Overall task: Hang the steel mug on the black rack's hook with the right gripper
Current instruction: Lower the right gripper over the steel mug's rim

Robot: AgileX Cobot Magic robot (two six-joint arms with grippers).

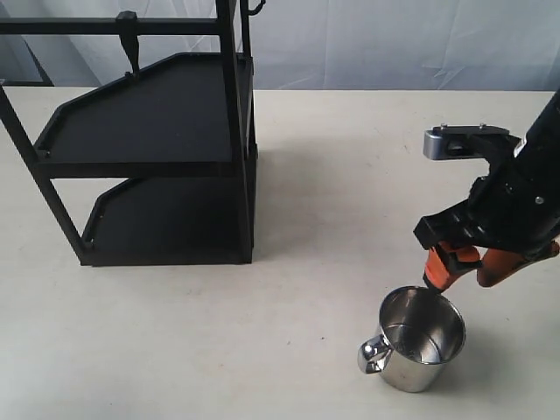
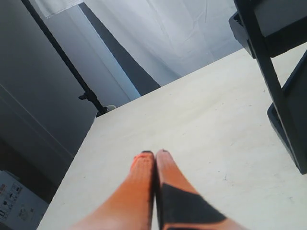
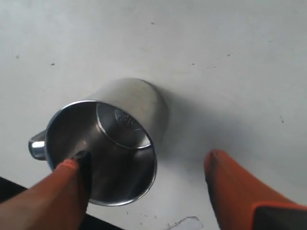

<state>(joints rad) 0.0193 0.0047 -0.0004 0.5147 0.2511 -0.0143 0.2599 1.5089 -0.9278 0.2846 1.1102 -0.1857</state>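
The steel mug's handle (image 1: pixel 373 354) should stay free to hang on the hook, so my right gripper should reach the mug and grab its rim (image 1: pixel 446 303).
The steel mug (image 1: pixel 418 339) stands upright on the pale table at the front right, with its handle (image 1: pixel 374 354) turned to the left. My right gripper (image 1: pixel 464 276) hovers just over its far rim and is open. In the right wrist view one orange fingertip (image 3: pixel 72 167) hangs over the mouth of the mug (image 3: pixel 129 110), and the other fingertip (image 3: pixel 218 160) is outside over bare table. The black rack (image 1: pixel 232 131) stands at the back left. The hook (image 1: pixel 130 44) hangs down from its top bar. My left gripper (image 2: pixel 154 154) is shut on nothing above the table.
A small curled hook (image 1: pixel 255 7) sits at the rack's top right corner. A rack post (image 2: pixel 268 72) shows in the left wrist view. Bare table lies between the rack and the mug. The table's front edge is close in front of the mug.
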